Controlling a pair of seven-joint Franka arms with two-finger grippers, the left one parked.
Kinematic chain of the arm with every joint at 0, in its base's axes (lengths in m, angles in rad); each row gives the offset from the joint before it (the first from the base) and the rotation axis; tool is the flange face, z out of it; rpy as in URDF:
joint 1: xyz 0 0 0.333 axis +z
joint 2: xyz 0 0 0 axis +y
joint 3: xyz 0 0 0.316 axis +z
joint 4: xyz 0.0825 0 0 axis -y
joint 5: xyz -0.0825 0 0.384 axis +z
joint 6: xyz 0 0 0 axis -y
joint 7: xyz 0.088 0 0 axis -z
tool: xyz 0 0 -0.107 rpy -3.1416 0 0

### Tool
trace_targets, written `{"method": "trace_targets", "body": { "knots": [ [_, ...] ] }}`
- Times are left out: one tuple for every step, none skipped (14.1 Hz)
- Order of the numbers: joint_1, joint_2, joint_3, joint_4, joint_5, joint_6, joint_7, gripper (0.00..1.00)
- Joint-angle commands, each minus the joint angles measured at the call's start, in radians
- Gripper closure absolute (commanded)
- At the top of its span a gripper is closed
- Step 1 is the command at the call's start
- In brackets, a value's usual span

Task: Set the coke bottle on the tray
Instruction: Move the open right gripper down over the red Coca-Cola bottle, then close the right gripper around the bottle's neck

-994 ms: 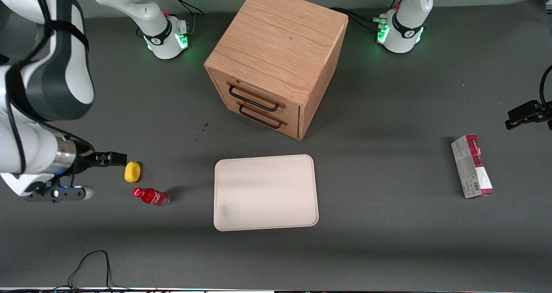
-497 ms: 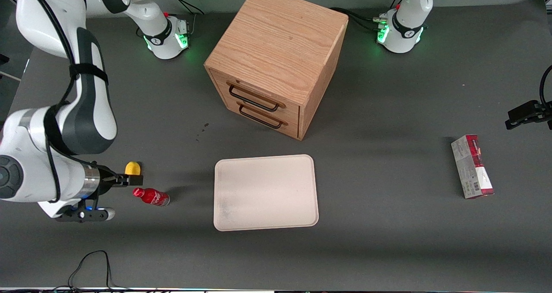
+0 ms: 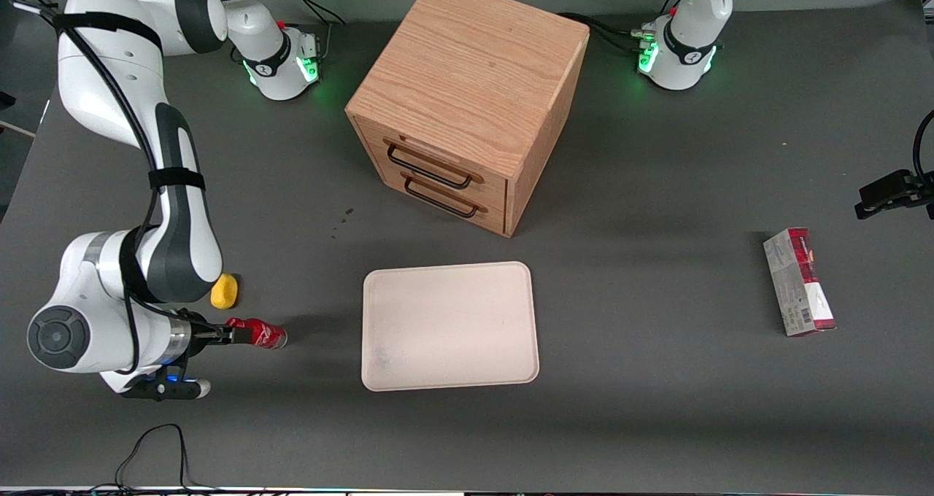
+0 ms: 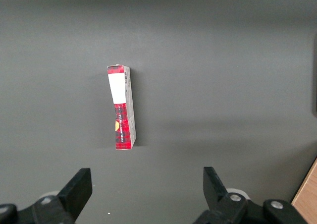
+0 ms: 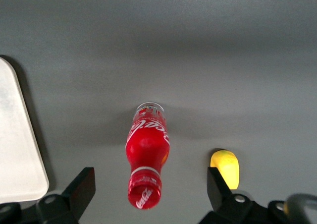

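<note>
The robot's gripper needs to place the coke bottle on the cream-white tray (image 3: 449, 326), so it should next grab the bottle by its red cap (image 3: 234, 322).
The coke bottle (image 3: 260, 334) (image 5: 147, 149) is small and red, standing upright on the grey table, its cap pointing up at my right gripper. The gripper (image 3: 221, 333) (image 5: 149, 185) is well above the table at the cap end. It is open, with the cap between its two wide-spread fingers and neither finger touching it. The cream-white tray (image 3: 449, 326) (image 5: 20, 149) lies flat beside the bottle, toward the parked arm's end, with a strip of bare table between them.
A yellow oval lump (image 3: 225, 290) (image 5: 225, 167) sits close to the bottle, farther from the front camera. The wooden two-drawer cabinet (image 3: 467, 95) stands farther back than the tray. A red-and-grey carton (image 3: 799, 281) (image 4: 122, 110) lies toward the parked arm's end.
My right arm has swung nearer to the front camera and lower. The gripper went from beside the yellow lump to the bottle's cap end. The bottle has not moved.
</note>
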Motion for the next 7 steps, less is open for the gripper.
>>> {"method": "trace_targets", "body": {
  "knots": [
    [0.004,-0.026,-0.003,-0.066,0.023,0.055,0.007,0.0],
    [0.01,-0.045,-0.003,-0.1,0.025,0.077,0.007,0.0],
    [0.012,-0.05,-0.003,-0.116,0.023,0.085,0.007,0.0],
    [0.012,-0.05,-0.003,-0.12,0.023,0.091,0.007,0.0],
    [0.015,-0.05,-0.003,-0.124,0.023,0.097,0.007,0.0],
    [0.015,-0.056,-0.003,-0.134,0.023,0.099,0.007,0.0],
    [0.015,-0.071,-0.002,-0.153,0.023,0.099,0.007,0.01]
  ]
}}
